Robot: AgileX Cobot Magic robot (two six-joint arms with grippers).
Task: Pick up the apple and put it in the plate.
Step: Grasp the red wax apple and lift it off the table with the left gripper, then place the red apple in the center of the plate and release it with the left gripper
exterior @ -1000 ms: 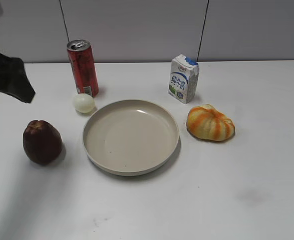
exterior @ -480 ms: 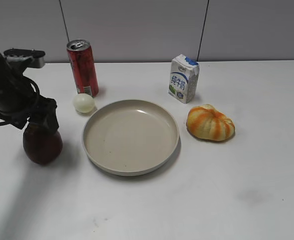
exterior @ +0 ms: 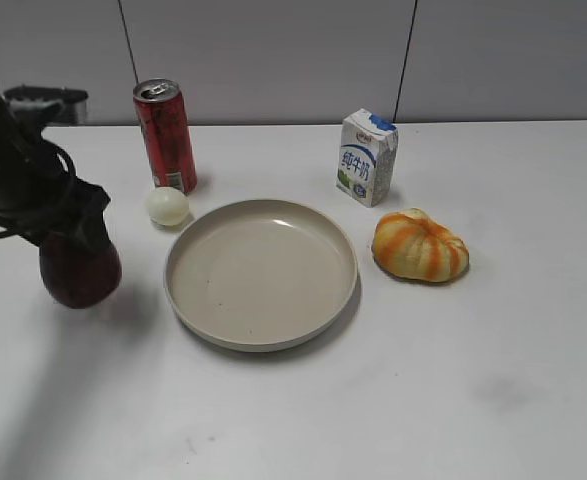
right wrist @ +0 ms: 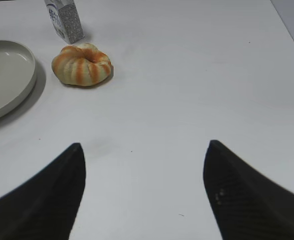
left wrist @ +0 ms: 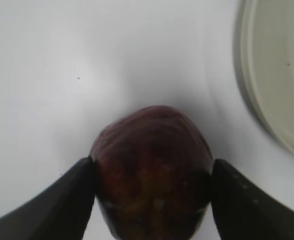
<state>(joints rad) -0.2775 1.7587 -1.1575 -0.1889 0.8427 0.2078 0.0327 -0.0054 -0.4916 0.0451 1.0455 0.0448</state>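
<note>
My left gripper should keep hold of the apple (exterior: 78,275) and move it about 16 cm across, over the plate, and about 2 cm down before letting go. The apple still hangs over the table, outside the beige plate's rim (exterior: 171,275).
The dark maroon apple (exterior: 78,275) is at the left of the white table, left of the plate. My left gripper (exterior: 73,240) comes down on it from above and is shut on it. In the left wrist view the apple (left wrist: 152,170) fills the gap between both black fingers of the left gripper (left wrist: 152,192), touching each. The apple appears slightly raised off the table. The beige round plate (exterior: 343,290) lies at the table's middle, empty; its rim shows in the left wrist view (left wrist: 252,95) and in the right wrist view (right wrist: 29,75). My right gripper (right wrist: 144,155) is open and empty above bare table.
A red can (exterior: 165,135) stands behind the plate on the left, with a white egg (exterior: 167,205) in front of it. A milk carton (exterior: 366,157) stands at the back right. An orange-and-yellow striped lump (exterior: 419,245) lies right of the plate.
My left arm came in from the far left and dropped onto the apple. It has closed on the apple, which has shifted slightly up and to the left.
</note>
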